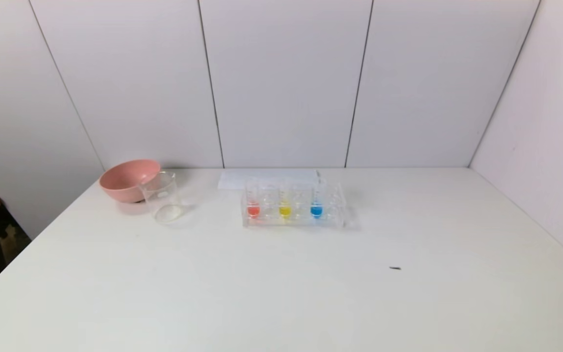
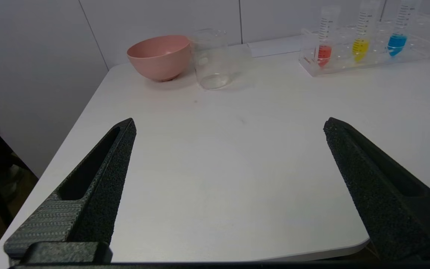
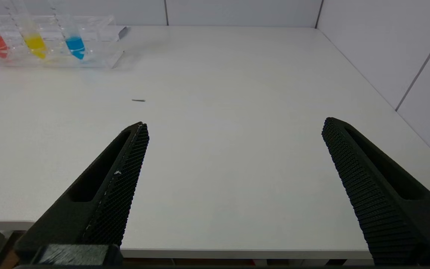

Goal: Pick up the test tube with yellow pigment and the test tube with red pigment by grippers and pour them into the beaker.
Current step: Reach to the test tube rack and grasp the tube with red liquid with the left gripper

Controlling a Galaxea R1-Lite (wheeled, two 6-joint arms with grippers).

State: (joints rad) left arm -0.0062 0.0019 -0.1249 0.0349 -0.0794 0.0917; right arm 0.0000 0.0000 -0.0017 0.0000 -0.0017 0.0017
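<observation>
The lower half of the red test tube is enclosed by the clear rack [image 1: 293, 221], so my left gripper next needs to grab the test tube's upper part below its rim [image 1: 252, 191]. Then it can pour.
The test tube with red pigment [image 1: 253, 204] and the test tube with yellow pigment [image 1: 285, 204] stand upright in a clear rack [image 1: 293, 221] near the back middle of the white table. To their left stands the clear beaker [image 1: 162, 197]. In the left wrist view the red tube [image 2: 325, 41], yellow tube [image 2: 361, 37] and beaker [image 2: 211, 59] lie far ahead. My left gripper [image 2: 229, 125] hangs open over the table's near left corner with nothing between its fingers. My right gripper [image 3: 234, 125] is open and empty at the near edge, far from the rack [image 3: 50, 56].
A pink bowl [image 1: 130, 180] sits just behind and left of the beaker. A tube with blue liquid [image 1: 316, 203] stands in the same rack. White paper [image 1: 268, 178] lies behind the rack. A small dark speck [image 1: 395, 268] lies on the table right of centre. Walls enclose back and right.
</observation>
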